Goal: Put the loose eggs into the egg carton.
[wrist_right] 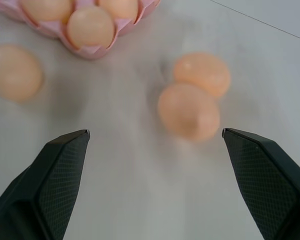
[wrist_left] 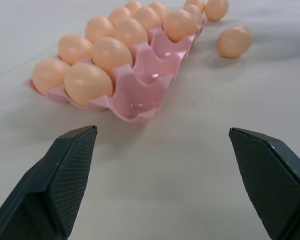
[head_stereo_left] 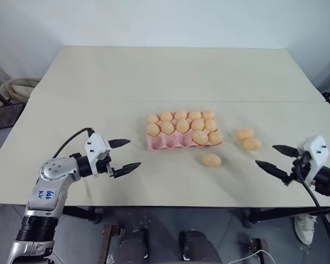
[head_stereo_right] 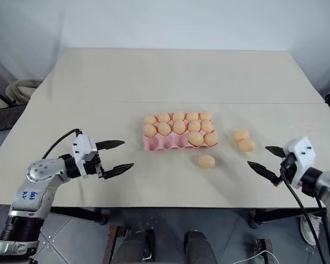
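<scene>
My right gripper's fingers are still short of the nearer loose egg [head_stereo_left: 252, 144], so closing now would miss. My right gripper should move about 4 cm toward that egg and about 2 cm down before closing on it.
The pink egg carton [head_stereo_left: 164, 143] lies mid-table, most cups filled with pale-orange eggs; the front-left cups [wrist_left: 140, 95] are bare. Three loose eggs rest on the table to its right: one [head_stereo_left: 212, 160] just in front of the carton's right corner, and a touching pair [head_stereo_left: 245, 133] [head_stereo_left: 251, 144] farther right. My left gripper [head_stereo_left: 133, 153] hovers open left of the carton, pointing at it. To the right of the pair, my right gripper [head_stereo_left: 265, 154] is open and empty, and the two eggs [wrist_right: 188, 111] [wrist_right: 202, 73] lie just ahead of its fingers.
The beige table [head_stereo_left: 154, 77] stretches far back, with a seam across its middle. Its front edge runs just below both grippers. A pale coiled object [head_stereo_left: 16, 88] sits off the table's left side.
</scene>
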